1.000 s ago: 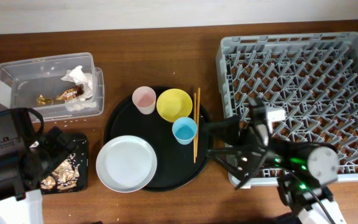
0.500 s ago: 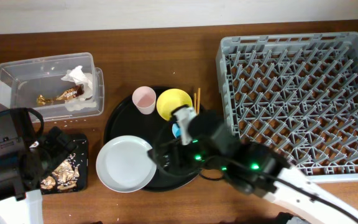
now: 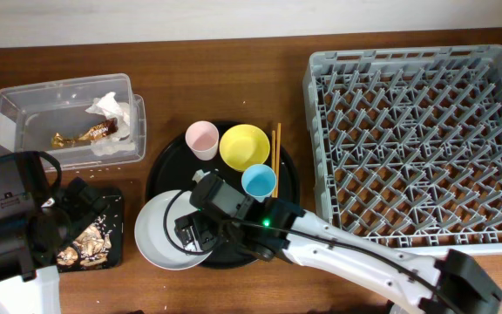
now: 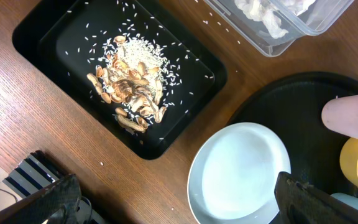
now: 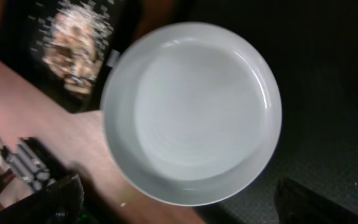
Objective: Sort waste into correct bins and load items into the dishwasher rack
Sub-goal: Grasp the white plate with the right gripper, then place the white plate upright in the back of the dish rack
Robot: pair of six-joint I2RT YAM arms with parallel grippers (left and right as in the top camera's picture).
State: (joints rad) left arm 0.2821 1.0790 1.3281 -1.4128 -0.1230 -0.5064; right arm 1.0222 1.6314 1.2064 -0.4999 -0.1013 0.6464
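The grey plate should go upright into the rack. I need to grab its near rim (image 3: pixel 202 260) (image 5: pixel 192 202) with my right gripper next, so the opposite edge stays free.
The grey plate (image 3: pixel 171 228) lies at the front left of the round black tray (image 3: pixel 168 170), overhanging its edge. My right gripper (image 3: pixel 197 235) hovers over the plate's right side, open and empty; in the right wrist view the plate (image 5: pixel 191 112) fills the space ahead of its wide-spread jaws (image 5: pixel 185 205). The pink cup (image 3: pixel 202 139), yellow bowl (image 3: pixel 244 146), light-blue cup (image 3: pixel 258 181) and chopsticks (image 3: pixel 274 170) sit on the round tray. My left gripper (image 3: pixel 72 209) is open and empty above the shallow black tray (image 3: pixel 111 249), which holds rice scraps (image 4: pixel 132 87).
The clear box (image 3: pixel 24 113) at the back left holds the white napkin (image 3: pixel 111 109) and gold-brown wrapper (image 3: pixel 81 135). The big grey rack (image 3: pixel 417 139) fills the right side, with no items in it. The right arm stretches from the front right across the table.
My right arm has swung left from the rack's front edge, across the round tray, to above the grey plate. The left arm and all objects have not moved.
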